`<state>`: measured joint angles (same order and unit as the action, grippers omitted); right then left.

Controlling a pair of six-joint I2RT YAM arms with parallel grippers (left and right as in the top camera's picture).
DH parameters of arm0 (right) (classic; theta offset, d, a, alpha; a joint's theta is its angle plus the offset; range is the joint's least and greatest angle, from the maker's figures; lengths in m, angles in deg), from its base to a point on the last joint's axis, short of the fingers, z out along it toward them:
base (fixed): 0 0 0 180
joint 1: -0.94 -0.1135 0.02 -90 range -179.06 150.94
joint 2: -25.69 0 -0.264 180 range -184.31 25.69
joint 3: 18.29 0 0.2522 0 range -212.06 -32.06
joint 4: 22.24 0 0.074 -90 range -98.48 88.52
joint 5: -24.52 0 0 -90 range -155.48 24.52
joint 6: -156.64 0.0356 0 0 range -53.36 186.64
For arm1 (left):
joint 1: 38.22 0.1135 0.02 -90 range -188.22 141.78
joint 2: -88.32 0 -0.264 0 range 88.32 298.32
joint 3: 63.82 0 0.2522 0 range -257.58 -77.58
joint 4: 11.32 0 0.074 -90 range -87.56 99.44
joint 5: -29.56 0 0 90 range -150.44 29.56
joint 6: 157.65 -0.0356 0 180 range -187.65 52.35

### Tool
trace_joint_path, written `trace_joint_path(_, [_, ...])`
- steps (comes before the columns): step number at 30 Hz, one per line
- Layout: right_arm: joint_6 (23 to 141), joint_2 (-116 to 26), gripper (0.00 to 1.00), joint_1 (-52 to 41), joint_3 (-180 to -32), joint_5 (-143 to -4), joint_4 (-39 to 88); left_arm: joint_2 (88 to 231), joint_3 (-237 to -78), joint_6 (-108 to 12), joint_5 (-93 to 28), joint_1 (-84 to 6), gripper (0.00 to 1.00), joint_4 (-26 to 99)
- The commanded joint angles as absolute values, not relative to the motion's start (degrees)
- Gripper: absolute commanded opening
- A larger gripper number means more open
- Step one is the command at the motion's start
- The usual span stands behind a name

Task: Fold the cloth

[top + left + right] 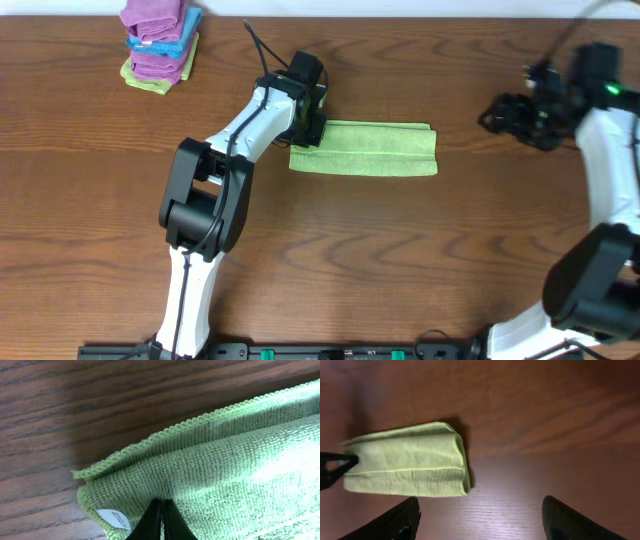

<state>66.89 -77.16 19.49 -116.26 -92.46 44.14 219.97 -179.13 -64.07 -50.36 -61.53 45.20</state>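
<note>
I will fold the cloth crosswise, so my right gripper will grab it next by the middle of its short end (432,150) (460,460) opposite the white label.
The lime-green cloth (365,149) lies on the wooden table as a long strip folded lengthwise, also seen in the right wrist view as the cloth (405,467). My left gripper (310,128) is at its left end. In the left wrist view the gripper (162,502) has its fingers pressed together, pressing on top of the fuzzy cloth (225,465) beside a white label (114,519). My right gripper (497,112) hovers to the right of the strip, apart from it. Its jaws (481,502) stand wide open over bare wood.
A stack of purple, blue and green towels (160,45) sits at the back left corner. The table's far edge (400,18) runs along the top. The right arm's base (590,290) stands at the right front.
</note>
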Motion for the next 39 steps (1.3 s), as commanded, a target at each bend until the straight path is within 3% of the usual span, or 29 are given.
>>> trace_joint_path(1, [62.23, -81.57, 0.76, 21.11, -111.98, -108.92, 42.42, 221.83, -177.36, -62.85, -51.40, -61.53, 0.06, 46.17])
trace_joint_path(9, [61.49, -93.90, 0.75, 17.02, -111.76, -114.63, 39.58, 221.83, -177.36, -62.72, -51.40, -61.53, 0.06, 46.12])
trace_joint_path(21, [67.04, -97.99, 0.76, 16.34, -111.76, -114.58, 30.75, 221.83, -177.36, -62.96, -51.38, -61.51, 0.06, 45.90])
trace_joint_path(39, [69.42, -105.70, 0.72, 10.73, -111.76, -113.31, 27.69, 221.83, -177.36, -63.16, -49.90, -61.51, 0.06, 45.42])
